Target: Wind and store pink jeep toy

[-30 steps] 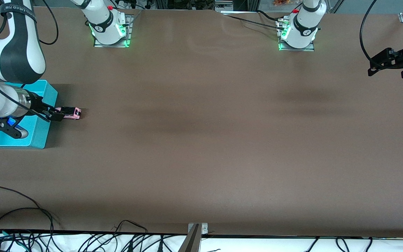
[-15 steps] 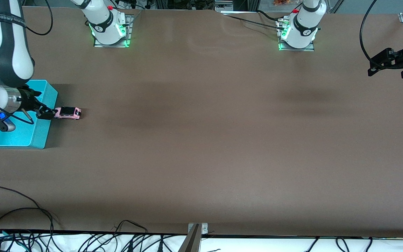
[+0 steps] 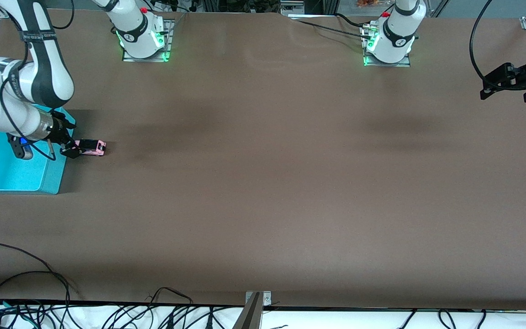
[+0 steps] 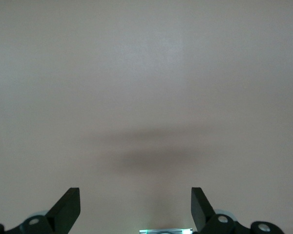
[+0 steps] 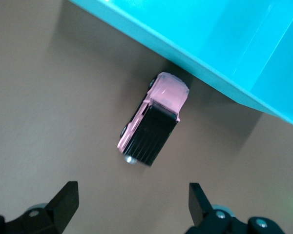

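I will next grab the pink jeep toy by its black roof (image 3: pixel 89 145) (image 5: pixel 152 133) with my right gripper, to store it in the turquoise bin.
The pink jeep toy (image 3: pixel 92 147) is a tiny light-pink car with a black roof, standing on the brown table right beside the turquoise bin (image 3: pixel 52 182). My right gripper (image 3: pixel 69 150) hovers over the table by the jeep's end away from the bin. In the right wrist view the jeep (image 5: pixel 154 119) lies ahead of the open right gripper (image 5: pixel 132 202), not between its fingers, with the bin wall (image 5: pixel 224 44) close to it. My left gripper (image 3: pixel 491 84) waits open over the left arm's end of the table; the left gripper (image 4: pixel 135 207) sees only bare table.
The turquoise bin sits at the right arm's end of the table. Cables (image 3: pixel 25 283) trail along the table's edge nearest the front camera. The two arm bases (image 3: pixel 144 41) (image 3: pixel 388 45) stand at the edge farthest from that camera.
The right arm has swung its elbow and wrist round while its gripper came down toward the jeep's end away from the bin. The jeep has not moved. The left arm is still.
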Motion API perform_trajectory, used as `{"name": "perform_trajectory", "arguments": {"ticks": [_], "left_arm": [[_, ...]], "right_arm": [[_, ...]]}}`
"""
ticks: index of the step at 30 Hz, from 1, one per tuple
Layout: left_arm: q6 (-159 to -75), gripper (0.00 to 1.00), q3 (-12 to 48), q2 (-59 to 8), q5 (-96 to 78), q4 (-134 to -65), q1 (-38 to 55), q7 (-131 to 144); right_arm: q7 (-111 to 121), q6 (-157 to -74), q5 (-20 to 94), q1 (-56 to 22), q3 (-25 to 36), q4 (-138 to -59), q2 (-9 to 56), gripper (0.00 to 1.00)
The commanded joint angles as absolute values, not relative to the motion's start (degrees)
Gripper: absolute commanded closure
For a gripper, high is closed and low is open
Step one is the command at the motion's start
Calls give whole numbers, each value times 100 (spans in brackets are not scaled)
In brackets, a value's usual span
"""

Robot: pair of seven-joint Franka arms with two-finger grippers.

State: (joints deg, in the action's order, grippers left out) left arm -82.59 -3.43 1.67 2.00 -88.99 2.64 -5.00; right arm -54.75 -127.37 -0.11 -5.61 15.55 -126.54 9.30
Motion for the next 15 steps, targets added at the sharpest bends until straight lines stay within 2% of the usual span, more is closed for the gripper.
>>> {"name": "perform_trajectory", "arguments": {"ticks": [1,8,15], "left_arm": [[-8227,0,-352,114,316,-8798,281,-519],[-8218,0,-352,123,316,-8798,290,-519],[-8218,0,-352,123,316,-8789,299,-519]], "right_arm": [[-6291,-13446,79,-606,1696,-13105,799,0],[-6969,-14237,79,-598,1696,-13289,1221,0],[-7172,-14694,79,-554,1696,-13342,1652,0]]}}
